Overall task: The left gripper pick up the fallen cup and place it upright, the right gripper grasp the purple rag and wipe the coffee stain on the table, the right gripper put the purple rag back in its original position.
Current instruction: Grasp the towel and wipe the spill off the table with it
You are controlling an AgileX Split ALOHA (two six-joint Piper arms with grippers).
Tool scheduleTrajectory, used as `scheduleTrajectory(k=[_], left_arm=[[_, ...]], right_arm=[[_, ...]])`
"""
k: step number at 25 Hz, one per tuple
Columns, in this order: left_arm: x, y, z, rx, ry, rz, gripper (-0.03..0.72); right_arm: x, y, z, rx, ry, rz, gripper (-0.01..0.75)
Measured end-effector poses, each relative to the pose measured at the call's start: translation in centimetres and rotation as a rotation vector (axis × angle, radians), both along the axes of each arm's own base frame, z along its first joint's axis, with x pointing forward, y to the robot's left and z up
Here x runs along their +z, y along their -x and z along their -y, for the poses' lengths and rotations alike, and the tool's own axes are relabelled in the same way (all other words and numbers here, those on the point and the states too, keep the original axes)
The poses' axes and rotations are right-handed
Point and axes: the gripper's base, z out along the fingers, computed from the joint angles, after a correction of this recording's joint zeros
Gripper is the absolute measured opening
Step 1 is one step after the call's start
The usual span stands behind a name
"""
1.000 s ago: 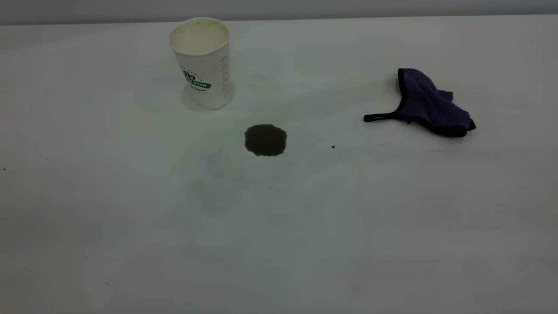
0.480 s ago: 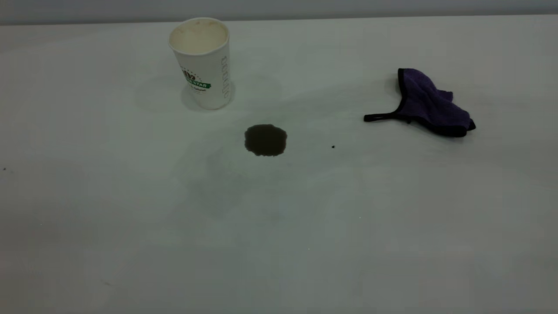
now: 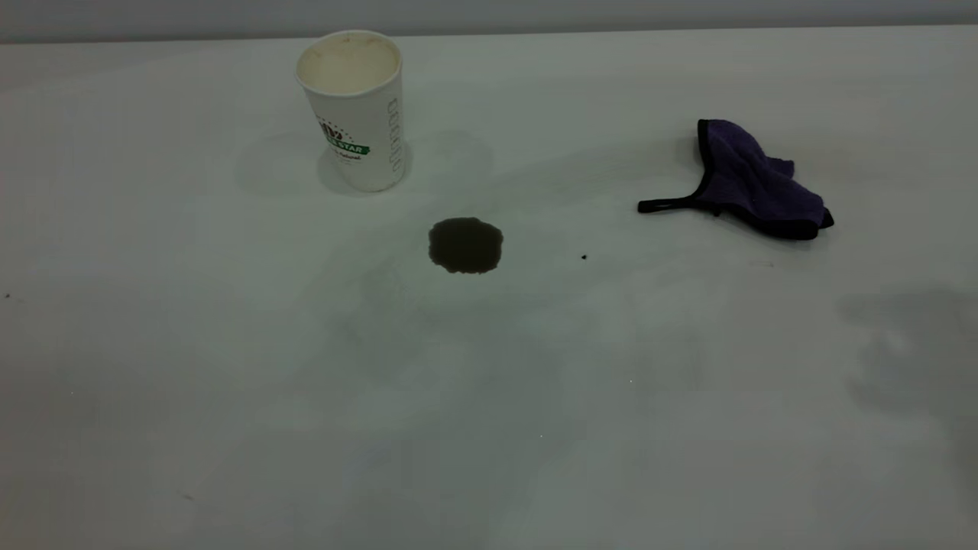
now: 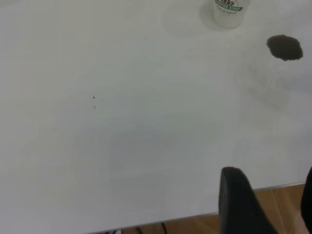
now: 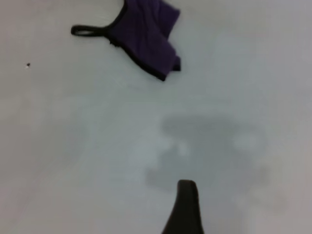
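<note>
The right gripper grabs the purple rag by its crumpled fabric body [image 3: 752,183] next, to wipe the coffee stain [image 3: 465,244].
The white cup [image 3: 353,107] stands upright at the far left of the table [image 3: 229,382], its cream inside showing. Its base also shows in the left wrist view as the cup [image 4: 227,12]. The dark brown coffee stain [image 3: 465,244] lies mid-table, a little nearer than the cup. The purple rag [image 3: 752,183] lies crumpled at the far right, its black loop strap pointing toward the stain. My left gripper [image 4: 271,195] hangs open and empty over the table's near edge. Only a black tip of my right gripper [image 5: 186,207] shows, above bare table well short of the rag [image 5: 146,34].
A tiny black speck [image 3: 584,257] sits between stain and rag. Wooden floor [image 4: 195,225] shows past the table's near edge. A soft grey shadow [image 3: 909,344] lies on the table's near right. Neither arm appears in the exterior view.
A grey shadow has spread onto the table's near right in the exterior view. Cup, stain and rag have not moved.
</note>
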Motion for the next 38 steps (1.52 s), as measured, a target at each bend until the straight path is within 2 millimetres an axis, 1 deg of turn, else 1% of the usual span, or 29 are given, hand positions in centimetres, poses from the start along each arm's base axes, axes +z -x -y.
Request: scheduleTrajectory(k=[4,7,8,10,13,16,20,23,27,30,33,36,38], left_arm=[[0.0,0.0,0.0,0.0,0.0,0.0,0.382],[0.0,0.0,0.0,0.0,0.0,0.0,0.382],[0.0,0.0,0.0,0.0,0.0,0.0,0.382],[0.0,0.0,0.0,0.0,0.0,0.0,0.382],[0.0,0.0,0.0,0.0,0.0,0.0,0.382],[0.0,0.0,0.0,-0.001,-0.001,0.0,0.382],[0.0,0.0,0.0,-0.001,-0.001,0.0,0.382],[0.0,0.0,0.0,-0.001,-0.001,0.0,0.382],[0.0,0.0,0.0,-0.001,-0.001,0.0,0.382],[0.0,0.0,0.0,-0.001,-0.001,0.0,0.382],[0.0,0.0,0.0,-0.001,-0.001,0.0,0.382],[0.0,0.0,0.0,-0.001,-0.001,0.0,0.382],[0.0,0.0,0.0,-0.001,-0.001,0.0,0.382]], right_arm=[[-3.6,-4.3,-1.0,0.072,0.013,-0.08,0.728],[-6.6,-7.1,-2.2,0.135,0.029,-0.138,0.728],[-7.3,-7.9,-2.6,0.154,0.034,-0.141,0.728],[-9.4,-9.4,-3.5,0.187,0.044,-0.166,0.728],[-12.3,-11.3,-4.4,0.218,0.055,-0.187,0.728],[-14.9,-12.8,-4.7,0.222,0.058,-0.216,0.728],[-17.8,-14.5,-4.9,0.236,0.067,-0.231,0.728],[-19.6,-15.9,-5.0,0.245,0.071,-0.236,0.725],[-21.6,-17.8,-5.3,0.262,0.081,-0.215,0.719],[-22.8,-19.3,-5.5,0.286,0.092,-0.193,0.709],[-23.7,-20.4,-5.6,0.311,0.108,-0.177,0.691],[-24.4,-20.9,-5.6,0.327,0.121,-0.172,0.637],[-24.6,-20.9,-5.6,0.326,0.119,-0.177,0.551]])
